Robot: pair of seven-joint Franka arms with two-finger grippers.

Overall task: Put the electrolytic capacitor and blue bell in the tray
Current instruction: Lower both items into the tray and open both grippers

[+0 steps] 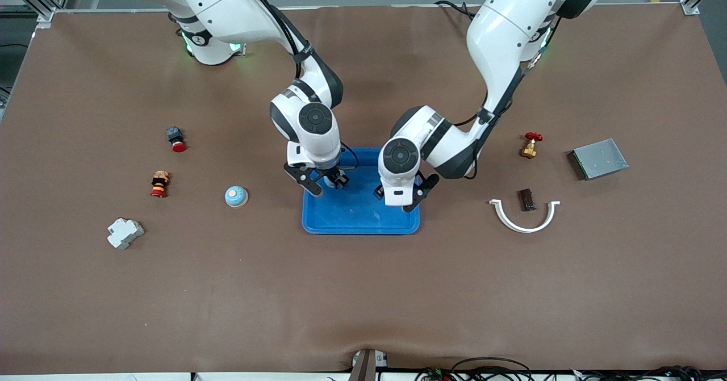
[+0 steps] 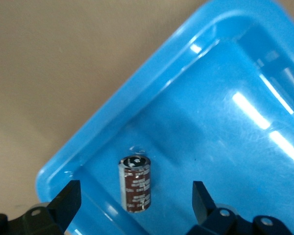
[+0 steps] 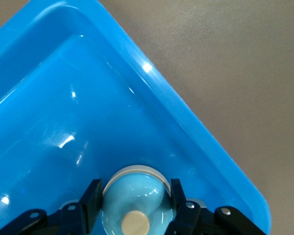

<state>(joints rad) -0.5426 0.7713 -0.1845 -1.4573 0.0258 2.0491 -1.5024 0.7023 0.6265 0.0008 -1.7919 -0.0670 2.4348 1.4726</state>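
The blue bell (image 3: 136, 198) is low inside the tray's rim in the right wrist view, so my right gripper can open now.
The bright-blue tray (image 1: 363, 217) lies mid-table. My right gripper (image 1: 325, 181) is down in the tray at the right arm's end, shut on a pale-blue bell (image 1: 329, 184) with a beige button. In the right wrist view the bell (image 3: 134, 200) sits between the fingers (image 3: 92, 200), both touching its sides, beside the tray's rim (image 3: 186, 127). My left gripper (image 1: 400, 195) hangs open over the tray's other end. In the left wrist view the brown electrolytic capacitor (image 2: 136, 183) lies on its side on the tray's floor (image 2: 225, 127) near a corner, between the fingers (image 2: 68, 196) and touching neither.
A second blue bell (image 1: 236, 196), a red-capped switch (image 1: 176, 138), a striped figure (image 1: 159, 184) and a white breaker (image 1: 124, 233) lie toward the right arm's end. A brass valve (image 1: 531, 144), grey metal box (image 1: 599, 158), brown block (image 1: 527, 199) and white curved clip (image 1: 524, 215) lie toward the left arm's end.
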